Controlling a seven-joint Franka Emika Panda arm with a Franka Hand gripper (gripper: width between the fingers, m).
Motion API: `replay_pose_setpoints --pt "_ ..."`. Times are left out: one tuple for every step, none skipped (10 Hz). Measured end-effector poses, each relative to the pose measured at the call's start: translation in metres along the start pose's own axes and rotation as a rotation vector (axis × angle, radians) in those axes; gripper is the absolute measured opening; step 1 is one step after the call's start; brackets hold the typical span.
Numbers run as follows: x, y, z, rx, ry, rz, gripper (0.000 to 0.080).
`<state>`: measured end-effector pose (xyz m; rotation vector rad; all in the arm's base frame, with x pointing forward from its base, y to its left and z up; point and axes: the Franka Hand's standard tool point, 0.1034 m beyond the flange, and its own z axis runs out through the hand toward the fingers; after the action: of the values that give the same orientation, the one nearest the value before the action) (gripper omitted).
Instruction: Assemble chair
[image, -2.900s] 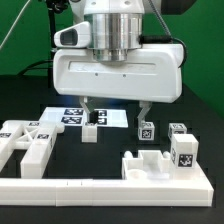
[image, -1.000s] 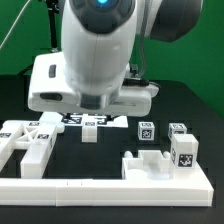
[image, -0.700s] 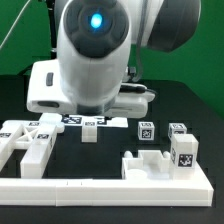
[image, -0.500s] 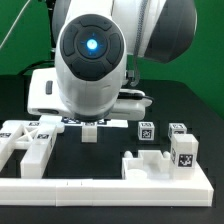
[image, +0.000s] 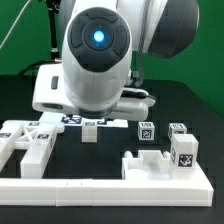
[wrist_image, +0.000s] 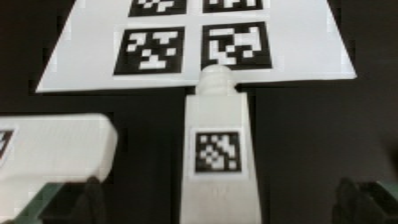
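Note:
My gripper should first come down to the white post and then close on it, as my fingers are above it on either side with black table showing between.
In the wrist view a short white square post (wrist_image: 217, 150) with a black-and-white tag lies on the black table, one end at the edge of the marker board (wrist_image: 196, 40). My gripper (wrist_image: 210, 205) is open. Its dark fingers (wrist_image: 54, 205) stand wide on either side of the post, apart from it. Another white chair part (wrist_image: 54, 150) lies beside the post. In the exterior view the post (image: 91, 130) shows below the arm (image: 95, 60), which hides the fingers.
In the exterior view a cluster of white chair parts (image: 25, 140) lies at the left. Tagged blocks (image: 145, 128), (image: 178, 130), (image: 185, 150) and a notched part (image: 150, 165) lie at the right. The long white L-shaped rail (image: 100, 190) runs along the front.
The arm has swung and tilted toward the camera, so its body now covers the fingers, which showed open above the post 2.9 s ago. The parts on the table have not moved.

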<state>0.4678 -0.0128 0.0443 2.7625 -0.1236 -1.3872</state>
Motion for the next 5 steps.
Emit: replay_pose_setpoints --pt "0.001 -0.001 0.010 -0.001 -0.020 0.005 0.0649" --pt "0.003 -0.001 0.018 -0.002 -0.035 0.019 0.0649" --pt "0.007 -0.003 0.026 -0.006 -0.040 0.029 0.0649" --pt "0.008 -0.004 0.031 -0.008 -0.047 0.032 0.0649" --pt "0.010 -0.003 0.034 -0.008 -0.052 0.037 0.0649"
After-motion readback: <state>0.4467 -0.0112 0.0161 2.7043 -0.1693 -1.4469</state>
